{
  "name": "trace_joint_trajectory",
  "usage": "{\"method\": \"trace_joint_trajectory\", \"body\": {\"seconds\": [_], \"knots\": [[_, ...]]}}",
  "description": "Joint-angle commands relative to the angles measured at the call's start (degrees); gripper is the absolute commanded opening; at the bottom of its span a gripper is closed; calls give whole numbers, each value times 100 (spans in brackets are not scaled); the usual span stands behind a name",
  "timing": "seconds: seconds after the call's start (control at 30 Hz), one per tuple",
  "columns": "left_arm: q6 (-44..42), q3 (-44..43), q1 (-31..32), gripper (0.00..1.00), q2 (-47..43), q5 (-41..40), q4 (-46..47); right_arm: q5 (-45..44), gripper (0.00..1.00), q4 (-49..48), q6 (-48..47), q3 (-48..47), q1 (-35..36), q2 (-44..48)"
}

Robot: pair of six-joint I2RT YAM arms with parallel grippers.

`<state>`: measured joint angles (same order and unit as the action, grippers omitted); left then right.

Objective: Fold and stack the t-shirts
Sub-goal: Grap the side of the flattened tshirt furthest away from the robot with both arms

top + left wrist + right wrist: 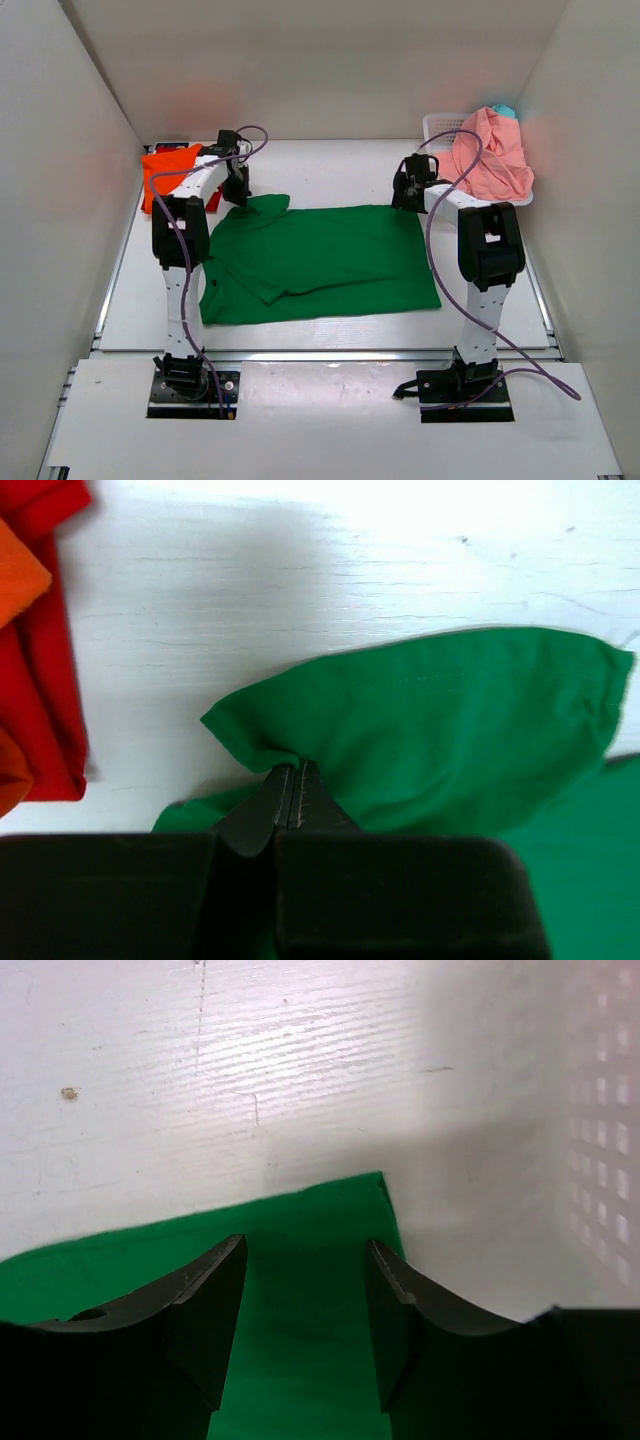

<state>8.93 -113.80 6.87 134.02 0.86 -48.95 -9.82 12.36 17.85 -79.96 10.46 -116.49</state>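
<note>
The robot's right gripper will next pinch the dark green t-shirt's far corner (409, 209) (322, 1232) beside the basket, so that both grippers can fold the t-shirt's far edge over.
A dark green t-shirt (320, 260) lies spread flat across the middle of the table. My left gripper (238, 190) is at its far left sleeve, and in the left wrist view the gripper (291, 780) is shut on a pinched fold of the green cloth (450, 730). My right gripper (408, 195) hangs over the shirt's far right corner. Seen from the right wrist, it (306, 1250) is open, the green corner (120, 1260) lying flat between the fingers. An orange t-shirt (165, 165) rests on a red one (50, 680) at the far left. A salmon pink t-shirt (490, 155) is heaped in the basket.
The white lattice basket (440, 125) stands at the far right corner, its wall (600, 1110) close beside my right gripper. White walls enclose the table on the left, back and right. Purple cables loop along both arms.
</note>
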Motion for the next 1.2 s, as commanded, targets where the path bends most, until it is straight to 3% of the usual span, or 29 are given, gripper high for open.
{"method": "trace_joint_trajectory", "body": {"seconds": [0.0,0.23,0.27,0.33,0.37,0.67,0.87,1.17], "knots": [[39,-11,-46,0,-613,186,114,-134,47,231,88,-493,35,-225],[48,24,-55,0,-675,213,158,-64,41,503,219,-678,18,-427],[48,33,-72,0,-658,247,158,-46,35,522,228,-722,9,-445],[39,25,-72,0,-675,239,158,42,6,618,176,-836,9,-524],[39,16,-98,0,-684,230,175,68,0,627,149,-924,9,-594],[-5,-73,-107,0,-1052,257,-115,173,0,654,-457,-1171,53,-428],[21,1122,-90,0,-2149,327,96,227,0,636,-528,-723,105,292],[-93,3001,25,0,-3662,239,-1,525,0,118,-439,1226,123,1952]]}}
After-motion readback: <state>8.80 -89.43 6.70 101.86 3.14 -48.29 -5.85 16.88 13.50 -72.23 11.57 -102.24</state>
